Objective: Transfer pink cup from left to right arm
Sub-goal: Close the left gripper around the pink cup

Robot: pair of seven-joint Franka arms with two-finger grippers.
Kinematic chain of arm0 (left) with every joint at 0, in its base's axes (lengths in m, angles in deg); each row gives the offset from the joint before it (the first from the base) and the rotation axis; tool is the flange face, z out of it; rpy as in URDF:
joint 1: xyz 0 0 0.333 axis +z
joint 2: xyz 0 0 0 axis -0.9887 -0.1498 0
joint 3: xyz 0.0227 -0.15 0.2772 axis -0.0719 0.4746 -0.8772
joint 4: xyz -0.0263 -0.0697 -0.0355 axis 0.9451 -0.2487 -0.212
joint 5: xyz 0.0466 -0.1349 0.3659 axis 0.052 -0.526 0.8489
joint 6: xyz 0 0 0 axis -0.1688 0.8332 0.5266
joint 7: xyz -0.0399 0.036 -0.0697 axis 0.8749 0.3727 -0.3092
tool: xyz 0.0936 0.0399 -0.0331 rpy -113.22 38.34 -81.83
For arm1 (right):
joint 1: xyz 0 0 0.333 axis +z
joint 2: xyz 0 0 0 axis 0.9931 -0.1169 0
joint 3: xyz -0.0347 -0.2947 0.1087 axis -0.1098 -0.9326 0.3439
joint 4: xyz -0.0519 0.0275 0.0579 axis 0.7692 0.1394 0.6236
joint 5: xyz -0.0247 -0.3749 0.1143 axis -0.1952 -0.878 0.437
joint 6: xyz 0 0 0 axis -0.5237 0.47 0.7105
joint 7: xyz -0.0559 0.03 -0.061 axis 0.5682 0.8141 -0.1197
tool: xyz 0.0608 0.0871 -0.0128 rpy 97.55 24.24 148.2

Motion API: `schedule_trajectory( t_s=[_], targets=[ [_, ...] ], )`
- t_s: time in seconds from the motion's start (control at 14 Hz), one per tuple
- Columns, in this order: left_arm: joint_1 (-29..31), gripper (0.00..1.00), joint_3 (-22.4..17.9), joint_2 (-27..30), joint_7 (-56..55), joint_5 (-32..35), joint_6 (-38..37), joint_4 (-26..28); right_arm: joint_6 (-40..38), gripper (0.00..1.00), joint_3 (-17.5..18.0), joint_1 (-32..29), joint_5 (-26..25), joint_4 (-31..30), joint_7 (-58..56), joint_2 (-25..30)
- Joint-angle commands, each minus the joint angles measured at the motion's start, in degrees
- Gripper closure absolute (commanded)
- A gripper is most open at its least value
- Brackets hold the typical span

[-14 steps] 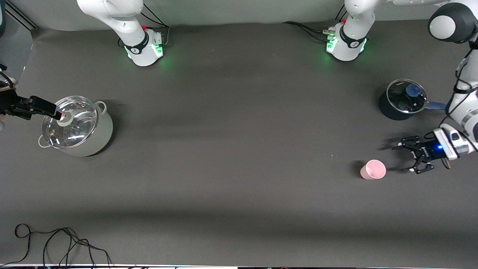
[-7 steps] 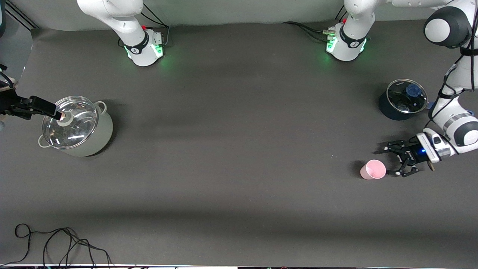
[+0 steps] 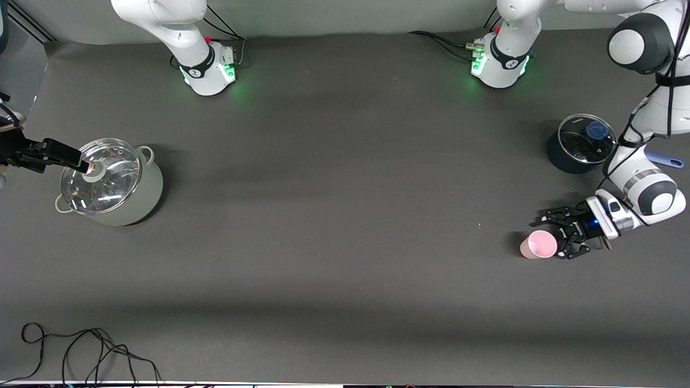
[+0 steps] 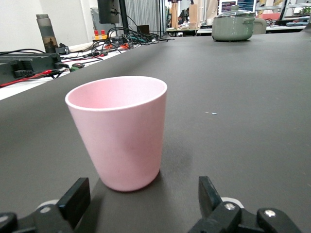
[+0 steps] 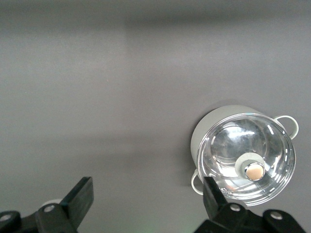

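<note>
My left gripper is to grab the pink cup by its lower side (image 3: 529, 253) (image 4: 127, 165) next. The cup's rim will stay free for my right gripper.
The pink cup (image 3: 538, 245) stands upright on the dark table, toward the left arm's end. My left gripper (image 3: 553, 238) is low beside it, open, its fingers pointing at the cup. In the left wrist view the cup (image 4: 119, 131) stands just ahead of the open left gripper (image 4: 144, 194), with its base short of the fingertips (image 4: 77, 191) and nothing touching it. My right gripper (image 5: 146, 194) is open and empty, high over the table. It shows at the left edge of the front view.
A grey-green pot with a glass lid (image 3: 116, 186) stands at the right arm's end and shows in the right wrist view (image 5: 248, 155). A dark blue saucepan with a glass lid (image 3: 579, 143) stands near the left arm. Loose cable (image 3: 81, 350) lies at the near edge.
My left gripper has moved down and along the table toward the pink cup, closing the gap to it. The cup and the pots have not moved.
</note>
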Motion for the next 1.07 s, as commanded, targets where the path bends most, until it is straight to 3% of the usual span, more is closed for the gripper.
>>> schedule_trajectory(
  t_s=[0.0, 0.57, 0.64, 0.79, 1.0],
  targets=[
    [-0.93, 0.01, 0.87, -0.27, 1.48, -2.19, 1.47, 1.21, -0.65, 0.0, -0.22, -0.2, 1.0, 0.46, -0.04, -0.05],
    [-2.95, 0.01, 1.22, -0.36, 0.96, -8.07, 2.08, 2.52, -0.65, 0.0, -0.22, -0.2, 1.0, 0.46, -0.13, -0.05],
    [-3.12, 0.07, 1.22, -0.27, 0.96, -8.17, 2.35, 2.7, -0.65, 0.0, -0.22, -0.2, 1.0, 0.46, -0.13, -0.05],
    [-3.3, 0.4, 1.22, -0.19, 0.96, -8.17, 2.44, 2.88, -0.65, 0.0, -0.22, -0.2, 1.0, 0.46, -0.13, -0.05],
    [-3.21, 0.48, 1.22, 0.08, 0.61, -8.17, 2.44, 2.88, -0.65, 0.0, -0.22, -0.2, 1.0, 0.37, -0.13, -0.05]
  ],
)
